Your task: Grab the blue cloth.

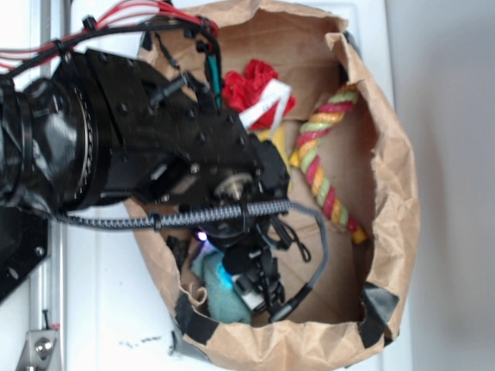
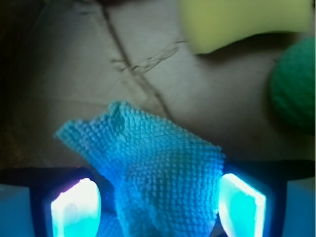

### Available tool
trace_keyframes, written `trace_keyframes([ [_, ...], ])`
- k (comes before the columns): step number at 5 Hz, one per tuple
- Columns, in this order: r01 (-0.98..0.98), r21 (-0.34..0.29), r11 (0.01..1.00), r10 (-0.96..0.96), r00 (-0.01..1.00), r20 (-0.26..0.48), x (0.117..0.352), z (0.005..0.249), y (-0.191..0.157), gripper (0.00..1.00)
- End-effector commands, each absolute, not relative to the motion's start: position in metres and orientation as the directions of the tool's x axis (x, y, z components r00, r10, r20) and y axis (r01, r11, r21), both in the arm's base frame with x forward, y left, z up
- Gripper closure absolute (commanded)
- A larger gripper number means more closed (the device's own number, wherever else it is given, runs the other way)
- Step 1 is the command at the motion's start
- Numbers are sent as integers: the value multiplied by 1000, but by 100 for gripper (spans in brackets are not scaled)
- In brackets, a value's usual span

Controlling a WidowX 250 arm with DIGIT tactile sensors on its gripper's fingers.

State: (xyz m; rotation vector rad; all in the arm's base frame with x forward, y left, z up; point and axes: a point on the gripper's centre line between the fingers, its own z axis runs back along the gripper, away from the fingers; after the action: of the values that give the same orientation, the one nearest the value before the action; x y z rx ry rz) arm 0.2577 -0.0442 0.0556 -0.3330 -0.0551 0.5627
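Observation:
The cloth's crumpled middle bulges up, and its thin corner trails toward the bottom of the bag. My gripper needs to grab the cloth next by that raised hump [image 1: 223, 291].
The blue cloth [image 2: 158, 168] is a crumpled teal terry rag lying on the brown floor of a paper bag. In the wrist view it bulges up between my two glowing pads, the left one [image 2: 74, 210] and the right one [image 2: 242, 207]. My gripper [image 2: 158, 202] is open and straddles the cloth. The right pad is at the cloth's edge, and a small gap shows at the left pad. In the exterior view the gripper [image 1: 259, 282] reaches down into the bag's near corner over the cloth [image 1: 216, 287], which the arm partly hides.
The paper bag's walls [image 1: 394, 193] stand high around the gripper. A yellow sponge [image 2: 242, 22] and a green knitted ball [image 2: 296, 89] lie just beyond the cloth. A red cloth [image 1: 251, 85] and a striped rope toy [image 1: 325, 170] lie farther back in the bag.

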Motion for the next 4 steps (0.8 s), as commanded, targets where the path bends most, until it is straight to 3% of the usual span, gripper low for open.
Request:
trace_keyframes([
  [1, -489, -251, 835, 508, 861, 13, 265, 30, -38, 0],
  [2, -487, -260, 834, 512, 858, 37, 264, 34, -38, 100],
  [4, -448, -259, 856, 480, 874, 75, 262, 51, -34, 100],
])
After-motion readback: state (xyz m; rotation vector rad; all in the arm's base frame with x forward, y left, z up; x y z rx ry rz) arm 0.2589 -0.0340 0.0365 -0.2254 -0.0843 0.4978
